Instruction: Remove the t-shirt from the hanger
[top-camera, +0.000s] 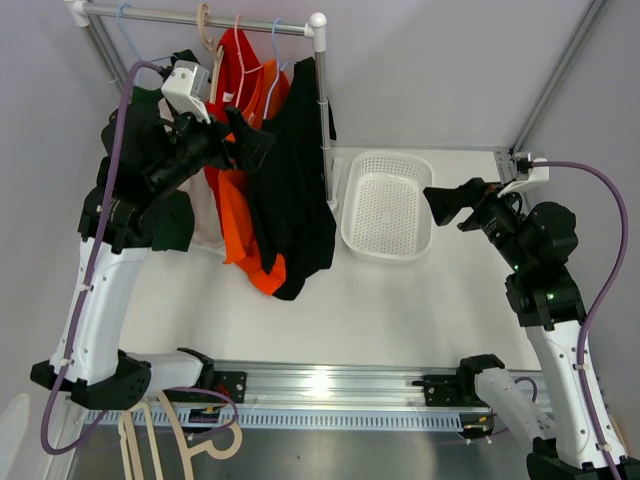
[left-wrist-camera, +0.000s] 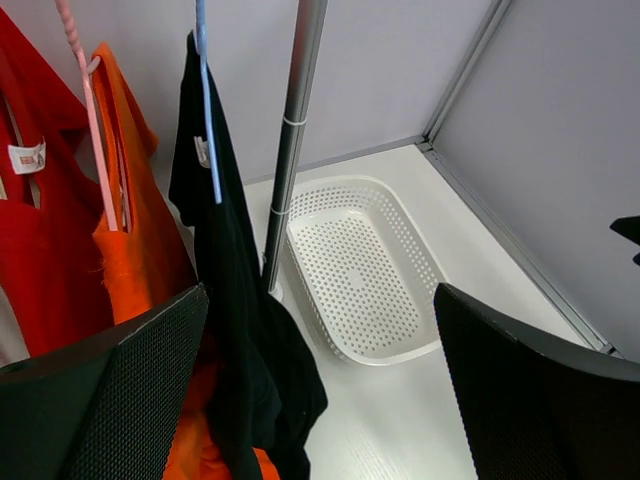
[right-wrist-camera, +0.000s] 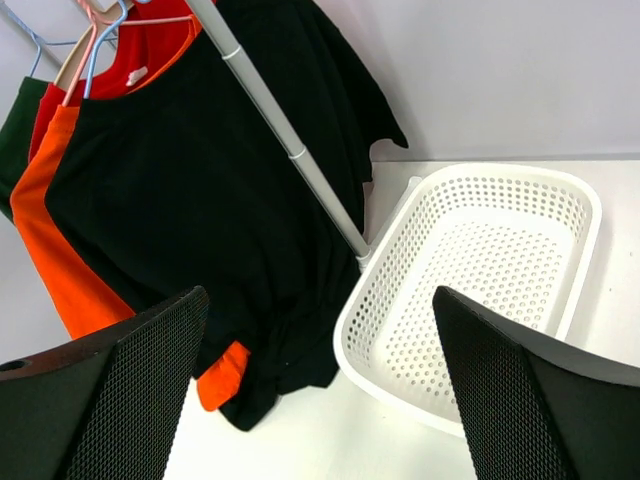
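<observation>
The black t-shirt (top-camera: 290, 200) will be free to remove, as my left gripper will next grab the light blue hanger on its near arm below the hook.
A black t-shirt (top-camera: 290, 200) hangs on a light blue hanger (top-camera: 277, 42) at the right end of the rack's rail (top-camera: 200, 17); its hem lies on the table. It also shows in the left wrist view (left-wrist-camera: 230, 290) and the right wrist view (right-wrist-camera: 200, 200). Orange (top-camera: 245, 215) and red (top-camera: 238, 65) shirts hang to its left. My left gripper (top-camera: 245, 140) is open, raised beside the black shirt, holding nothing. My right gripper (top-camera: 450, 205) is open and empty, right of the basket.
A white perforated basket (top-camera: 388, 205) lies right of the rack's upright pole (top-camera: 322, 110). A dark green garment (top-camera: 165, 215) hangs at the rack's left. Spare wooden hangers (top-camera: 180, 435) lie at the near left edge. Walls close the back and right.
</observation>
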